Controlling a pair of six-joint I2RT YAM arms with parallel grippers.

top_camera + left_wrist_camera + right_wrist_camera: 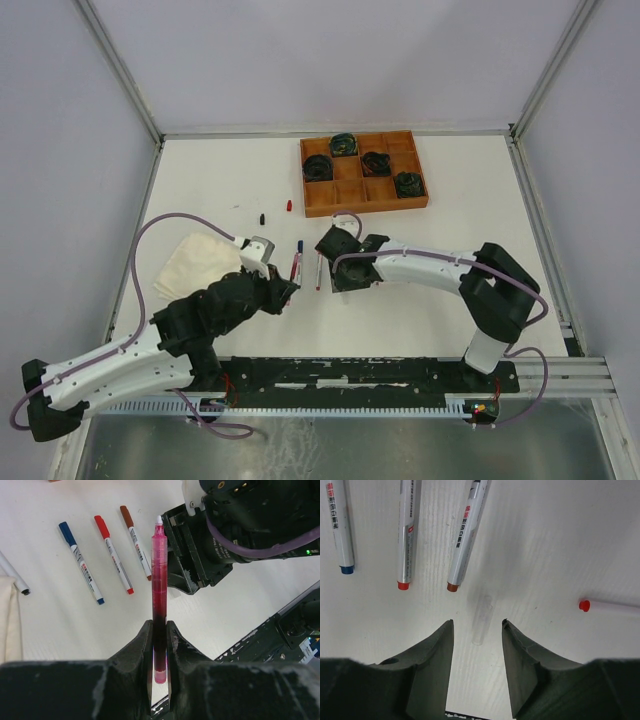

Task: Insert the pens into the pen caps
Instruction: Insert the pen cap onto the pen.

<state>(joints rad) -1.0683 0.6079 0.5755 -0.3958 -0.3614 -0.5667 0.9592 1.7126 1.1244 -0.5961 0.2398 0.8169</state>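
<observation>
The robot's right gripper needs to reach the short clear cap [482, 611] and grab it by its sides, so that its open far end stays free for the pen to be inserted.
My left gripper [159, 625] is shut on a pink translucent pen [158, 580], which points away with its white tip up near the right gripper's black body [200, 555]. Three capped white pens lie side by side on the table: blue [80, 562], red [114, 555] and brown [136, 542]. My right gripper [477, 622] stands open just above the table. A short clear cap [482, 611] lies flat there, just ahead of the gap between its fingers and touching neither. A pen with a red end [607, 605] lies to the right. Small black [262, 217] and red [289, 206] caps lie farther back.
A wooden tray [365, 190] with dark coiled cable bundles stands at the back. A folded cream cloth [200, 262] lies behind my left arm. Another white pen [12, 575] lies by the cloth. The two grippers are close together at mid-table.
</observation>
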